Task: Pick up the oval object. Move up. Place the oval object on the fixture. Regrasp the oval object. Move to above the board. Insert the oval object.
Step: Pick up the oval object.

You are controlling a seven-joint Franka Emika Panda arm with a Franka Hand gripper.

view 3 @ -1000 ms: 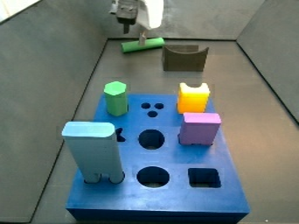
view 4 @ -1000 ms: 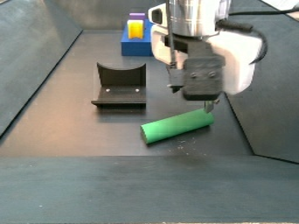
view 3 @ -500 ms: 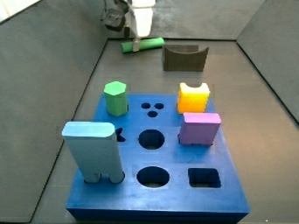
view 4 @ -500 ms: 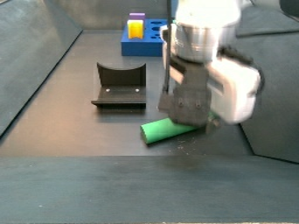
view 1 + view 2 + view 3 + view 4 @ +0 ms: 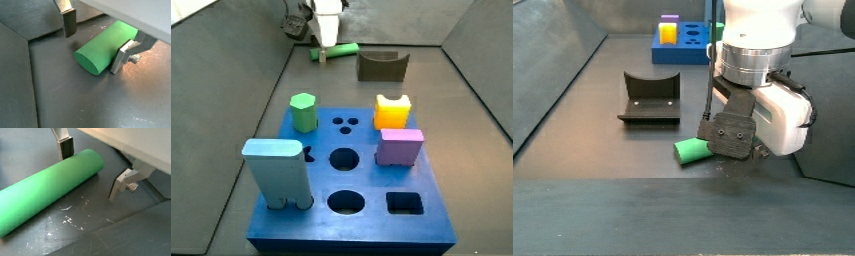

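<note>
My gripper grabs the oval object by its smooth long sides next, to set the object on the fixture (image 5: 381, 66).
The oval object (image 5: 107, 44) is a smooth green rod lying flat on the dark floor. In both wrist views it lies between my two silver fingers (image 5: 69, 22). My gripper (image 5: 97, 42) is open and low around one end of the rod (image 5: 60, 185). One finger stands apart from the rod; the other finger (image 5: 123, 54) is at its side. In a side view my gripper (image 5: 326, 48) is down at the rod (image 5: 341, 51), left of the fixture (image 5: 381, 66). In a side view my hand (image 5: 734, 140) hides all but the rod's end (image 5: 690, 150). The blue board (image 5: 372, 215) lies nearer.
The board carries a light green hexagonal peg (image 5: 302, 112), a yellow piece (image 5: 393, 108), a purple block (image 5: 400, 145) and a tall light blue block (image 5: 278, 172). Grey walls (image 5: 251, 60) slope up on both sides. The fixture also shows in a side view (image 5: 649, 97).
My gripper has come down from above the rod until its open fingers straddle it. The rod has not moved.
</note>
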